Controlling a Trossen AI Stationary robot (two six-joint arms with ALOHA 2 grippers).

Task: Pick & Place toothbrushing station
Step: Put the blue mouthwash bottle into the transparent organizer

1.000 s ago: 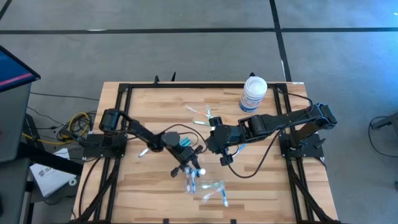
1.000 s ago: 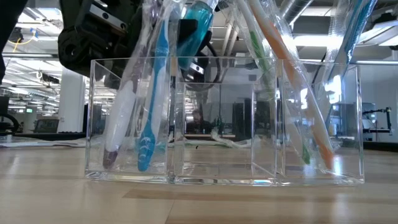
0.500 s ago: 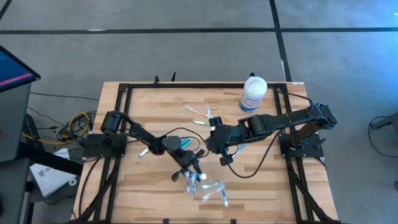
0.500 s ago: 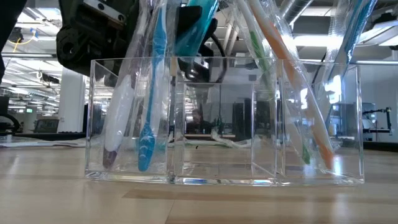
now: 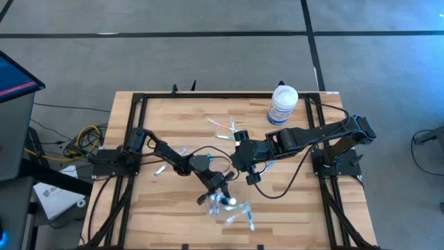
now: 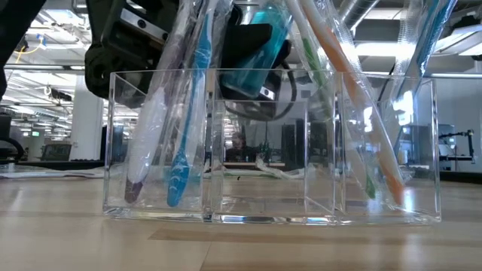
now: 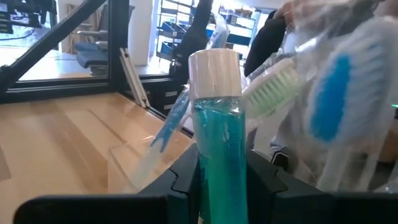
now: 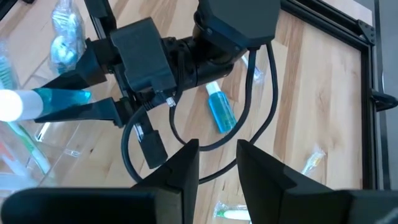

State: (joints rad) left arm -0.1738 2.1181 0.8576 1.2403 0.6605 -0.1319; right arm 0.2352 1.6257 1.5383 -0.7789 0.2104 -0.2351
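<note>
In the left wrist view the teal tube is over the clear tray between the toothbrushes and would rest inside, so it is time for my left gripper to release now.
The clear tray (image 6: 273, 219) stands near the table's front edge (image 5: 237, 217). Its left compartment holds a blue toothbrush (image 6: 185, 143). Its right compartment holds green and orange-white toothbrushes (image 6: 361, 120); all lean on the walls. My left gripper (image 5: 224, 193) is shut on a teal tube (image 7: 221, 140) with a white cap (image 7: 214, 70). It hangs just above the tray's middle compartment (image 6: 260, 45). My right gripper (image 5: 236, 153) hovers open above the table's middle, with nothing between its fingers (image 8: 185, 167). My left gripper pinches the teal tube's body (image 7: 221, 177) between its two fingers, well behind the cap. The fingers come about level from the table's far left, and the tube stands roughly upright across them with its cap end (image 8: 9, 103) pointing up. The tube is clear of the table, over the tray.
A second teal tube (image 8: 221, 113) lies on the wood under my left arm. A white tub with a blue label (image 5: 282, 104) stands at the back right. Wrapped toothbrushes lie loose at the table's middle back (image 5: 223, 129) and left (image 5: 161, 169). A black frame edges the table.
My left gripper has gone toward the table's near right and slightly down, carrying the teal tube. The tube was over the left end of the tray's middle compartment and is now lower, nearer the middle of it. The gripper stays shut on it.
</note>
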